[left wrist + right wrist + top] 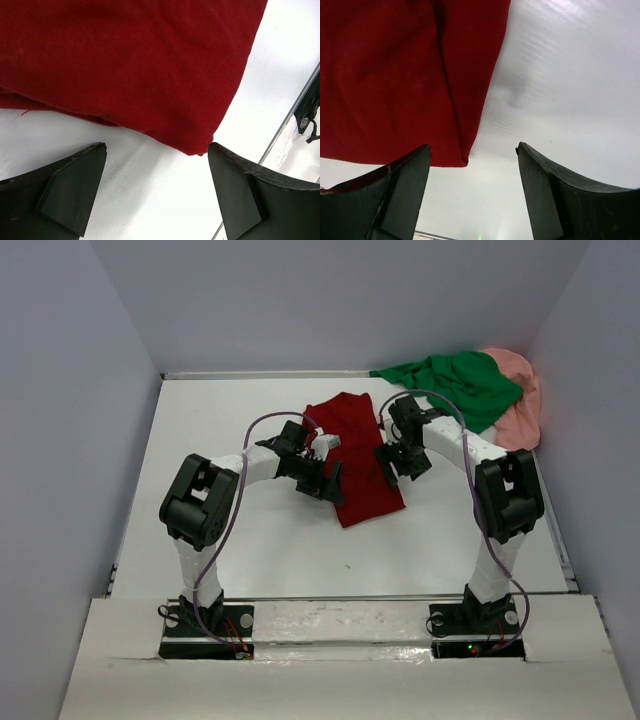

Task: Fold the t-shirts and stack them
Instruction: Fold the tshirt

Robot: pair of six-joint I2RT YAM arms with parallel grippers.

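My left gripper should next grab the side edge of the dark red t-shirt by its near corner, opposite my right gripper, to fold the t-shirt over.
The dark red t-shirt (357, 458) lies folded into a long strip in the middle of the white table (220, 440). My left gripper (323, 480) hovers at its left edge, my right gripper (392, 463) at its right edge. In the left wrist view the red cloth (125, 65) ends at a corner just ahead of the open left gripper (156, 147), with only bare table between the fingers. The right gripper (473, 146) is open too, a corner of the red cloth (405, 75) beside its left finger (395, 195). The green t-shirt (455, 380) lies crumpled on the pink one (518, 405) at the back right.
Pale walls close in the table on the left, back and right. The table's metal edge strip (300, 107) shows at the right of the left wrist view. Both arm bases (205, 625) (478, 625) stand at the near edge.
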